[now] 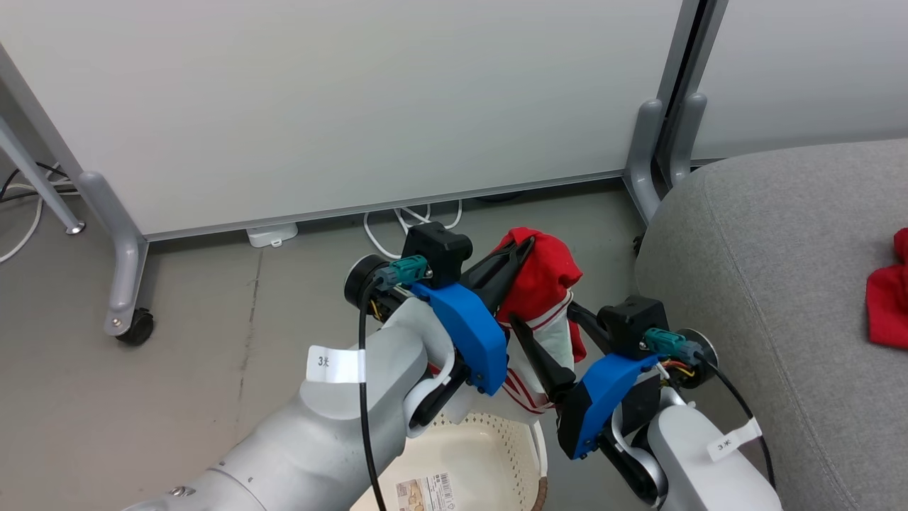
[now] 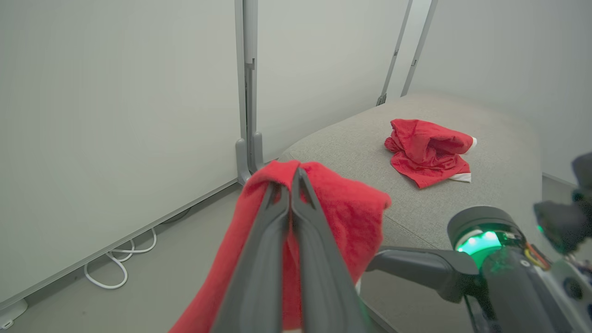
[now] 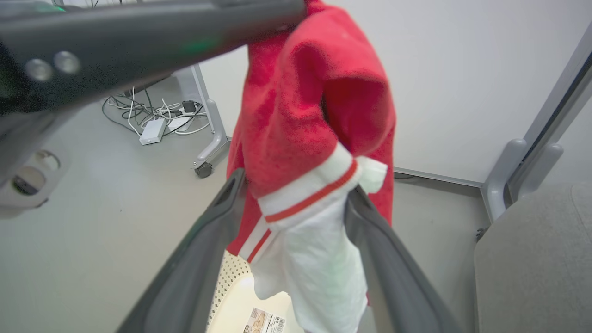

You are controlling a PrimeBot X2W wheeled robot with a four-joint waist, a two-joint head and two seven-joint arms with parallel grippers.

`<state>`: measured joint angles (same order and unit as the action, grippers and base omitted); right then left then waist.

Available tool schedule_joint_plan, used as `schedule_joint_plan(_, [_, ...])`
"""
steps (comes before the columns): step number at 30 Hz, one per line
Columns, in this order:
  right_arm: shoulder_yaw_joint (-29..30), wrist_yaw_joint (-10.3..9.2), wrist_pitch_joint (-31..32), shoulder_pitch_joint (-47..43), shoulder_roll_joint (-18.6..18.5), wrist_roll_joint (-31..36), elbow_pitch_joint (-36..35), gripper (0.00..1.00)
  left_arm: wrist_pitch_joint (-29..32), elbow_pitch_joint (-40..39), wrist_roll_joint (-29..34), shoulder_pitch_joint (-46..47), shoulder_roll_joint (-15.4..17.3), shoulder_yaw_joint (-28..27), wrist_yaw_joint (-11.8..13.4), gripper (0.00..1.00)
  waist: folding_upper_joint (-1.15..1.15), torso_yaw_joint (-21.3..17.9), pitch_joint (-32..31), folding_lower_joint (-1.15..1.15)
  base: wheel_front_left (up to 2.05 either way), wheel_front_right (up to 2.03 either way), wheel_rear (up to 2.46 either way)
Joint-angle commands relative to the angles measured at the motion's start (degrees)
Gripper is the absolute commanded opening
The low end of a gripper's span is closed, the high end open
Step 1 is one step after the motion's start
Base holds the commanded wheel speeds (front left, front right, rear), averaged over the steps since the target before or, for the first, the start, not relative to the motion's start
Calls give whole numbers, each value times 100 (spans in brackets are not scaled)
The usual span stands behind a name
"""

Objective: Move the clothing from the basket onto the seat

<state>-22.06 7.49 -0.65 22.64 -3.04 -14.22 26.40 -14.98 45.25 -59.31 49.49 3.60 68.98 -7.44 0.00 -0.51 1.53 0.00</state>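
My right gripper grabs the garment's white, red-striped band below the red fold next, to move the clothing to the seat.
My left gripper is shut on a red garment with white, red-striped trim, which hangs above the cream basket. In the left wrist view its closed fingertips pinch the top fold of this clothing. My right gripper is open just right of it. Its fingers straddle the garment's white lower part without closing. A second red garment lies crumpled on the grey seat, also seen at the right edge.
White partition panels on grey feet with a caster stand behind. Cables and a power strip lie on the floor. The basket's bottom holds a paper label.
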Motion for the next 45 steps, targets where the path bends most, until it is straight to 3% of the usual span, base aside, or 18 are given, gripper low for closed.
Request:
schedule_joint_plan(1, [-62, 1, -25, 137, -5, -72, 113, 100, -30, -12, -26, -10, 2, 9, -6, 0, 0, 1, 12, 0, 0, 0, 0])
schedule_joint_plan(13, [-595, 1, -476, 820, 13, -669, 1109, 100, -30, -43, -144, 83, -14, 148, -6, 0, 0, 65, 3, 0, 0, 0, 0])
schedule_joint_plan(14, [-638, 1, -513, 844, 13, -737, 1161, 89, -30, -43, -154, 81, -14, 153, -6, 0, 0, 70, -4, 0, 0, 0, 0])
schedule_joint_plan(15, [-680, 1, -544, 882, 13, -791, 1227, 44, -30, -43, -169, 83, -14, 160, -6, 0, 0, 75, -9, 0, 0, 0, 0])
schedule_joint_plan(16, [-720, 1, -579, 921, 14, -825, 1282, 27, -30, -43, -168, 88, -14, 166, -6, 0, 0, 81, -13, 0, 0, 0, 0])
schedule_joint_plan(17, [-756, 1, -635, 946, 14, -856, 1316, 0, -30, -44, -165, 93, -14, 170, -6, 0, 0, 87, -18, 0, 0, 0, 0])
schedule_joint_plan(28, [-1027, 1, -889, 1080, 14, -1077, 1784, 0, -31, 12, -191, 55, 34, 96, -6, 0, 0, 20, -80, 0, 0, 0, 0])
schedule_joint_plan(45, [-1192, 1, -1057, 1155, 14, -1262, 1925, 0, -31, 79, -136, -47, 41, 155, -6, 0, 0, -100, -139, 0, 0, 0, 0])
